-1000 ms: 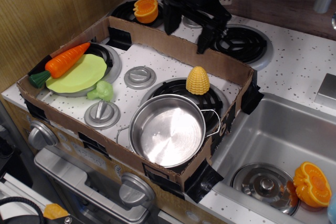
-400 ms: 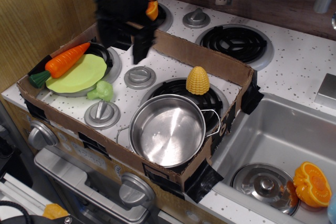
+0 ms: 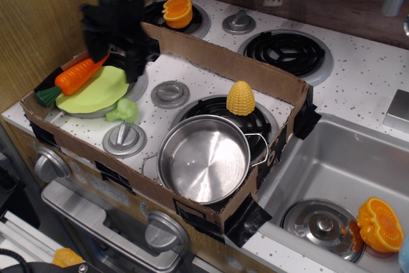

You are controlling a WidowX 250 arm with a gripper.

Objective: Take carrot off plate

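Observation:
My gripper should next grab the carrot by its orange body (image 3: 78,75) and leave its green stem end (image 3: 48,96) free, to take the carrot off the lime-green plate.
The orange carrot (image 3: 73,77) with its green stem end lies along the far left rim of the lime-green plate (image 3: 103,91), at the left end of the cardboard box. Its tip points up toward the back. My black gripper (image 3: 114,55) hangs just above the carrot's tip and the plate's back edge. Its two fingers (image 3: 134,62) stand apart, open and empty. It is a little blurred. The carrot's tip is partly hidden behind one finger.
A green broccoli toy (image 3: 122,111) lies at the plate's front edge. A steel pot (image 3: 204,158) and yellow corn cob (image 3: 241,98) sit to the right. The cardboard wall (image 3: 223,62) rings the stove. An orange half (image 3: 177,12) lies behind, and the sink (image 3: 358,151) is at the right.
My gripper has swept from the back middle of the stove leftward and down, over the cardboard wall, to just above the carrot's tip. Carrot and plate have not moved.

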